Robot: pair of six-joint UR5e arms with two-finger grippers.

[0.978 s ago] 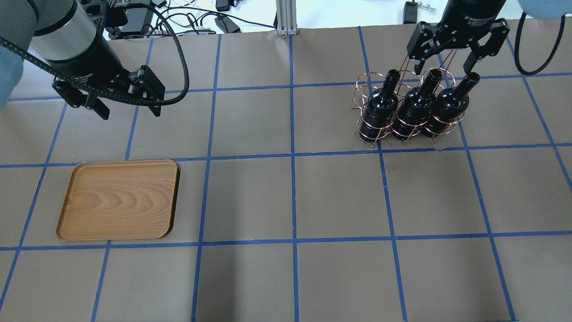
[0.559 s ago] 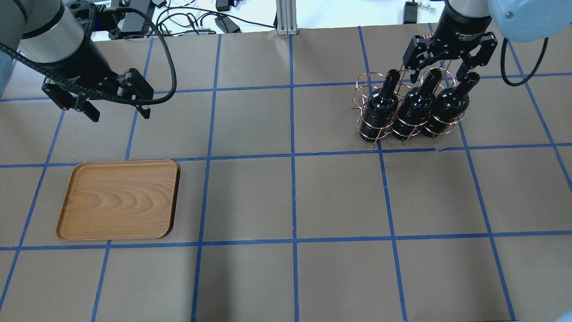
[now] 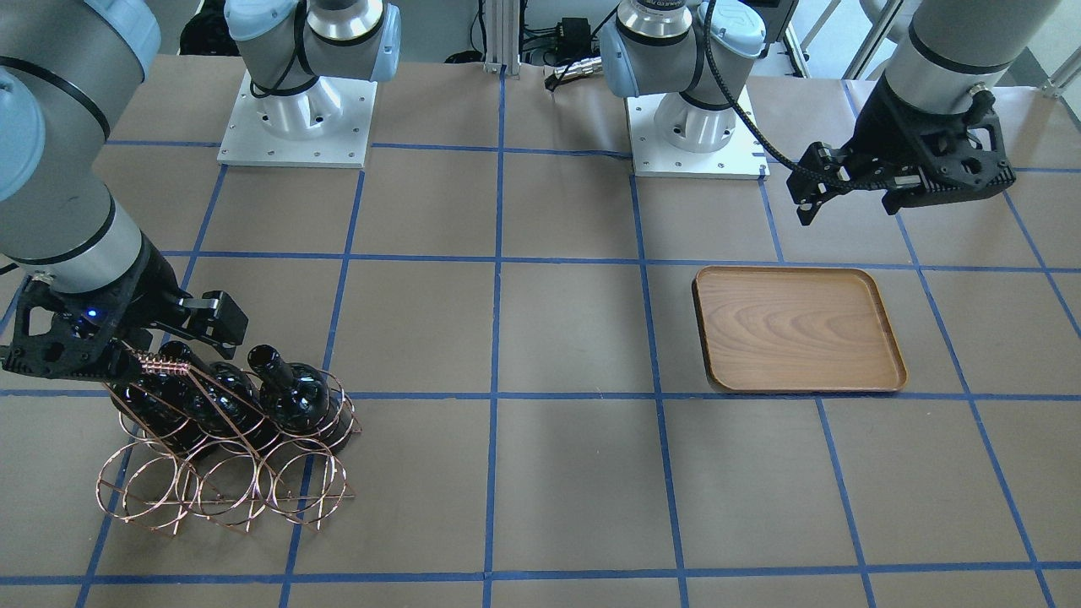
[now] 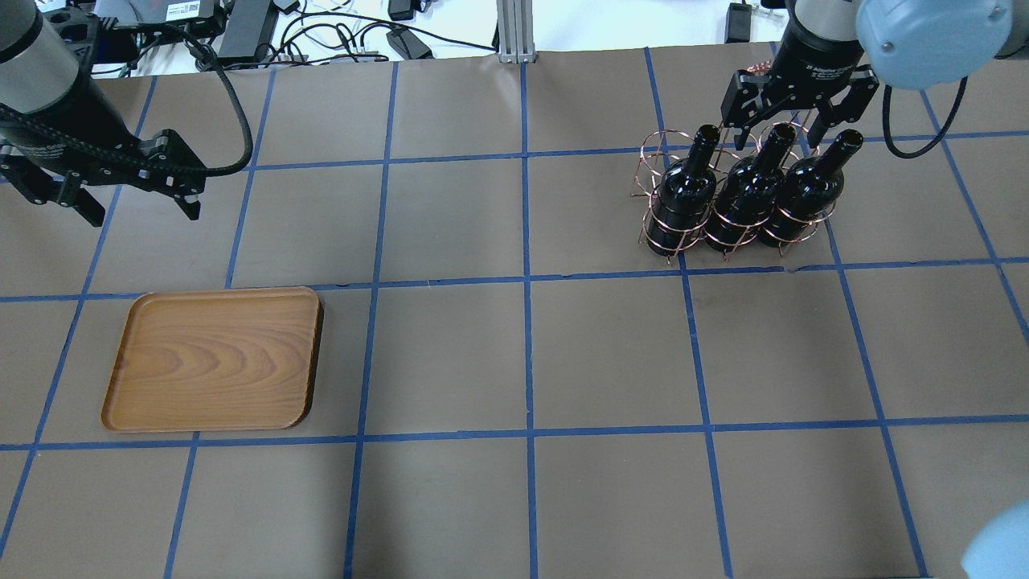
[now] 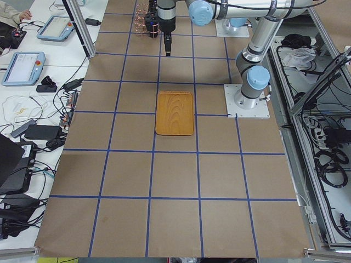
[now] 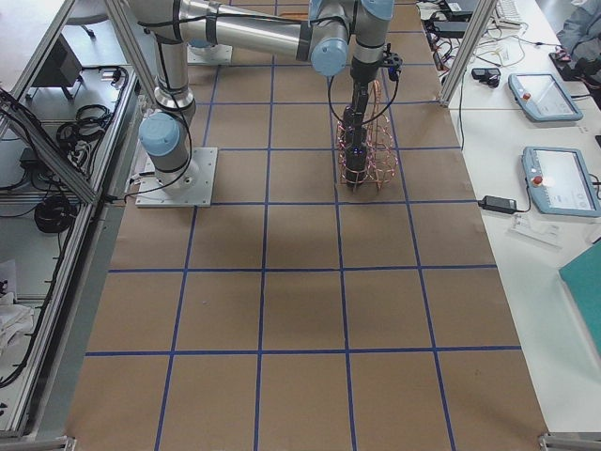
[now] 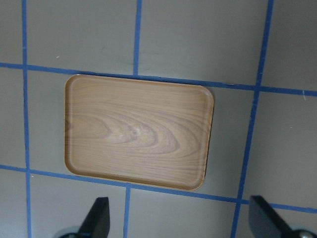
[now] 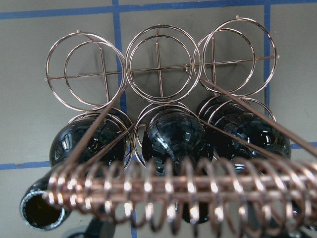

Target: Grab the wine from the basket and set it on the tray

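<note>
The robot's right gripper will next grab the middle wine bottle by its slim neck, because bottles and wire rings crowd both sides of that bottle's body.
Three near-black wine bottles stand in the copper wire basket at the far right. My right gripper is open just above the bottle necks. The basket's coiled handle lies beside its fingers, on the wrist camera's side, and the handle runs across the right wrist view. The wooden tray lies at the near left and nothing is on it. My left gripper is open and holds nothing, above the table behind the tray. In the left wrist view the tray shows beyond its fingertips.
Brown paper with blue tape lines covers the table. Cables and boxes lie past its far edge. The arm bases stand on the robot's side. Screens and pendants sit on side benches.
My left gripper has moved to the left, away from the middle, still open. My right gripper has come lower and closer over the bottle necks and handle, still open.
</note>
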